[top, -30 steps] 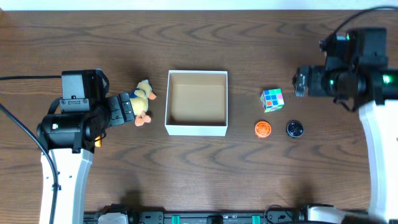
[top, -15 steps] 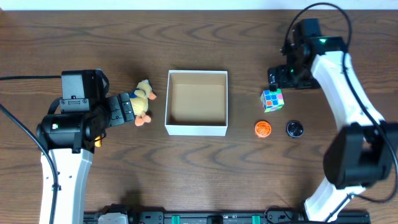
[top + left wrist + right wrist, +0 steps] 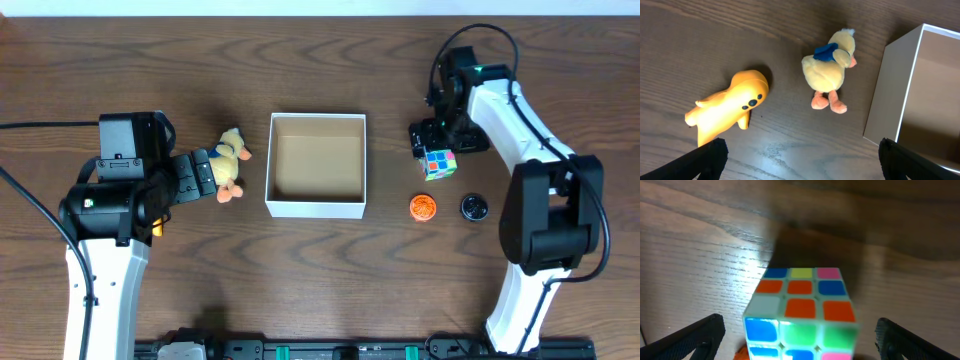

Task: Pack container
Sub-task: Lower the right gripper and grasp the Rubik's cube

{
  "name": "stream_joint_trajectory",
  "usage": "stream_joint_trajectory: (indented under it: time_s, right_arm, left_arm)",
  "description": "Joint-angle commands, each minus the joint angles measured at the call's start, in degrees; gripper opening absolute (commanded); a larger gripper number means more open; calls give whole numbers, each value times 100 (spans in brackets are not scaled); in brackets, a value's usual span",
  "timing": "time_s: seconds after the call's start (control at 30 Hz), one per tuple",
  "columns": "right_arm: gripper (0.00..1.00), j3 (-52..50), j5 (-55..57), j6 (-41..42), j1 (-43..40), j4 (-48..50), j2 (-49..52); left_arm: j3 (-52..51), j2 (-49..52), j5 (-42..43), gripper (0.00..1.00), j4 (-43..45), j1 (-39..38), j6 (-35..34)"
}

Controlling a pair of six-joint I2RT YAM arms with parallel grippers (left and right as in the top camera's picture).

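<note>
I should move my right gripper lower before I close it on the cube. My fingers are above the cube, so they would miss it if I closed now.
The container (image 3: pixel 316 206) is a square white box with a brown floor, mid-table; its corner shows in the left wrist view (image 3: pixel 900 100). A plush yellow duck (image 3: pixel 230 160) lies just left of it, also seen from the left wrist (image 3: pixel 830 65). An orange toy figure (image 3: pixel 727 110) lies beside it. My left gripper (image 3: pixel 800 157) is open, hovering over the table short of both toys. A colour cube (image 3: pixel 438 161) sits right of the box. My right gripper (image 3: pixel 800 340) is open, its fingers on either side of the cube (image 3: pixel 802 312), apart from it.
An orange ball (image 3: pixel 423 207) and a small black round object (image 3: pixel 473 207) lie in front of the cube. The right arm (image 3: pixel 500 100) reaches in from the right. The left arm (image 3: pixel 120 200) stands at the left.
My right arm has swung in from the far right to the cube and turned its gripper down over it. The left arm and the toys have not moved.
</note>
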Motion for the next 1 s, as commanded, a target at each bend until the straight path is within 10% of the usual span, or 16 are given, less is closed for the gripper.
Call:
stream_joint_trajectory:
  time_s: [0.0, 0.97]
  right_arm:
    - [99, 76, -42, 15, 48, 17, 179]
    - [93, 37, -31, 15, 15, 221, 442]
  left_arm:
    - [105, 50, -22, 98, -17, 28, 31]
    - [105, 55, -24, 98, -20, 28, 31]
